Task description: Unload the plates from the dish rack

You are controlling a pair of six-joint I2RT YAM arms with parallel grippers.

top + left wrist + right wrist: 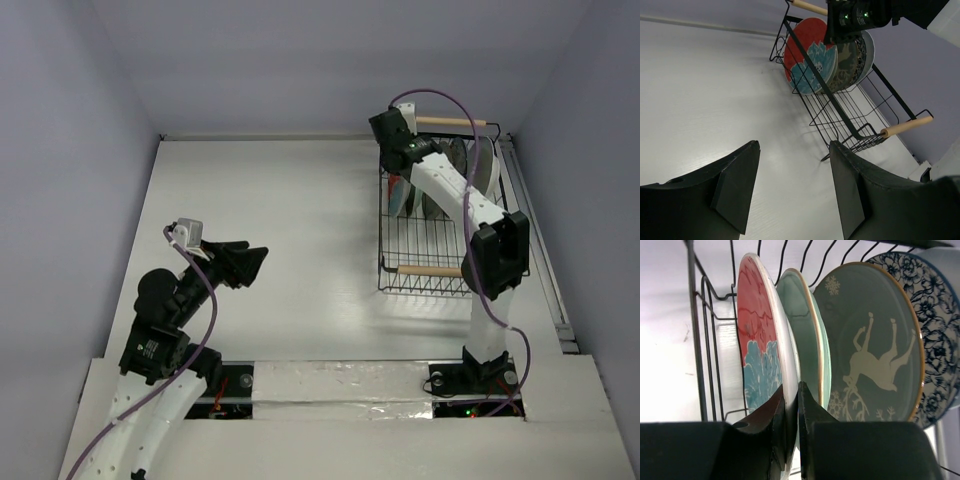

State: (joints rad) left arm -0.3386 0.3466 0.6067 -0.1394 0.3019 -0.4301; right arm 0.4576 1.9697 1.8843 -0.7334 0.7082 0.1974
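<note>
My right gripper's fingers hold both sides of the plate's rim, so the red plate would come up out of the rack [420, 250] if I lifted my right gripper now.
The black wire dish rack [420, 250] stands at the right of the table, with several plates upright at its far end. In the right wrist view they stand in a row: the red plate with teal flowers [757, 340], a pale plate [802, 330], the grey-green plate with a pale deer [870, 350] and the white plate with blue pattern [937, 315]. My right gripper [791, 387] is shut on the red plate's rim, one finger on each face; from above it [402, 170] reaches down into the rack. My left gripper [795, 185] is open and empty over the table, left of the rack [850, 115].
The rack has two wooden rod handles, one near [430, 270] and one far [450, 122]. Rack wires [695, 340] stand close to the left of the red plate. Walls enclose the table at the back and on both sides.
</note>
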